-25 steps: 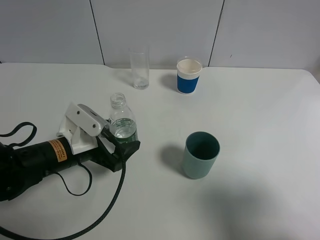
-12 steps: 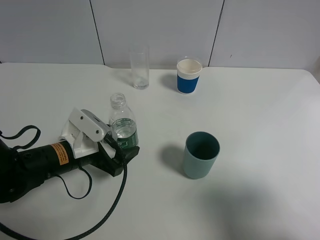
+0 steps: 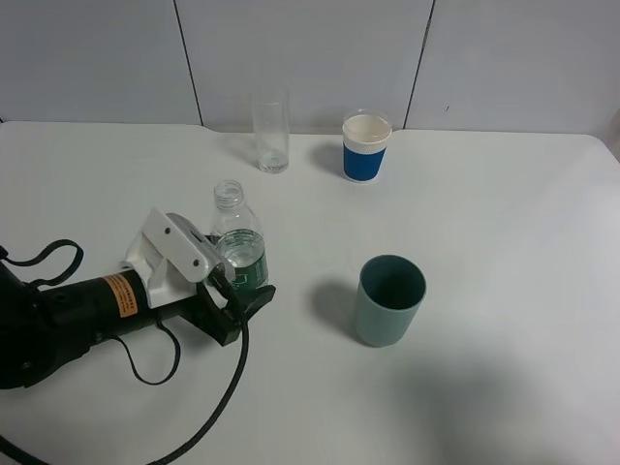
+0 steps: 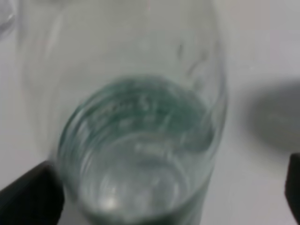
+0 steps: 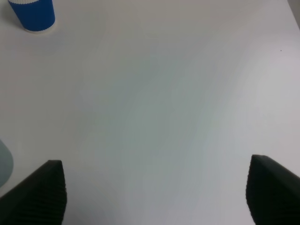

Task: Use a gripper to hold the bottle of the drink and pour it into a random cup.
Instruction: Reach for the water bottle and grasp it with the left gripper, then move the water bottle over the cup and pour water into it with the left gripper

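Note:
I next need to pick up the bottle with my left gripper by its green-labelled lower part (image 3: 244, 260), to pour the drink into a cup (image 3: 271, 134).
The bottle of the drink (image 3: 238, 244) stands upright on the white table, cap off, partly filled, with a dark green label. My left gripper (image 3: 240, 293) is open with its black fingers on either side of the bottle's lower part. In the left wrist view the bottle (image 4: 140, 140) fills the frame between the gripper's (image 4: 161, 193) fingertips, with a gap on one side. The tall clear glass, the cup (image 3: 270, 133), stands at the back of the table, far from the bottle. My right gripper (image 5: 157, 194) is open over bare table and is out of the exterior view.
A white paper cup with a blue band (image 3: 366, 147) stands at the back, right of the glass; it also shows in the right wrist view (image 5: 33, 14). A grey-green plastic cup (image 3: 388, 299) stands right of the bottle. Black cables (image 3: 145, 363) loop by the left arm.
The left arm's wrist has shifted slightly right and toward the front edge, and its white piece has turned. The bottle has stayed in place.

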Robot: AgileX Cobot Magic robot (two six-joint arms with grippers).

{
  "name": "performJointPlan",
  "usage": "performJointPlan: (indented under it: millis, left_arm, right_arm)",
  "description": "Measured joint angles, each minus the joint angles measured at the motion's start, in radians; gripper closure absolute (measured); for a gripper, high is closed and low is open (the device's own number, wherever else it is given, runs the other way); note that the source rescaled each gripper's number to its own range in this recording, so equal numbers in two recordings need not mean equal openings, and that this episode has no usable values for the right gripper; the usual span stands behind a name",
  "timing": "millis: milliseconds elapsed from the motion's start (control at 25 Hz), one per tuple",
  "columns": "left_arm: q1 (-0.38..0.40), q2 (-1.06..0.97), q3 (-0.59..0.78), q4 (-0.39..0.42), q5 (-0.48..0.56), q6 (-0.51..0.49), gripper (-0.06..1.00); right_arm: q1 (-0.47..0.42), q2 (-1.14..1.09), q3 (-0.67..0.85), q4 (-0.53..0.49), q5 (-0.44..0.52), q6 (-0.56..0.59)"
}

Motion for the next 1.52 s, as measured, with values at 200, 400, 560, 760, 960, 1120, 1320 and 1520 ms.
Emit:
performJointPlan:
  millis: [200, 400, 560, 760, 960, 1120, 1320, 1520]
  left_arm:
    - [0.0, 0.0, -0.035, 0.015, 0.0, 0.0, 0.05]
    - [0.0, 0.0, -0.059, 0.019, 0.0, 0.0, 0.05]
    - [0.0, 0.0, -0.066, 0.019, 0.0, 0.0, 0.06]
    - [0.0, 0.0, -0.066, 0.019, 0.0, 0.0, 0.53]
    - [0.0, 0.0, -0.066, 0.023, 0.0, 0.0, 0.91]
    - [0.0, 0.0, -0.066, 0.023, 0.0, 0.0, 0.91]
    - [0.0, 0.0, -0.066, 0.023, 0.0, 0.0, 0.91]
    - [0.0, 0.0, -0.066, 0.02, 0.0, 0.0, 0.91]
  right_arm:
    - [0.0, 0.0, 0.0, 0.0, 0.0, 0.0]
    - [0.0, 0.0, 0.0, 0.0, 0.0, 0.0]
    - [0.0, 0.0, 0.0, 0.0, 0.0, 0.0]
    - [0.0, 0.0, 0.0, 0.0, 0.0, 0.0]
    - [0.0, 0.0, 0.0, 0.0, 0.0, 0.0]
    - [0.0, 0.0, 0.0, 0.0, 0.0, 0.0]
    - [0.0, 0.0, 0.0, 0.0, 0.0, 0.0]
    - [0.0, 0.0, 0.0, 0.0, 0.0, 0.0]
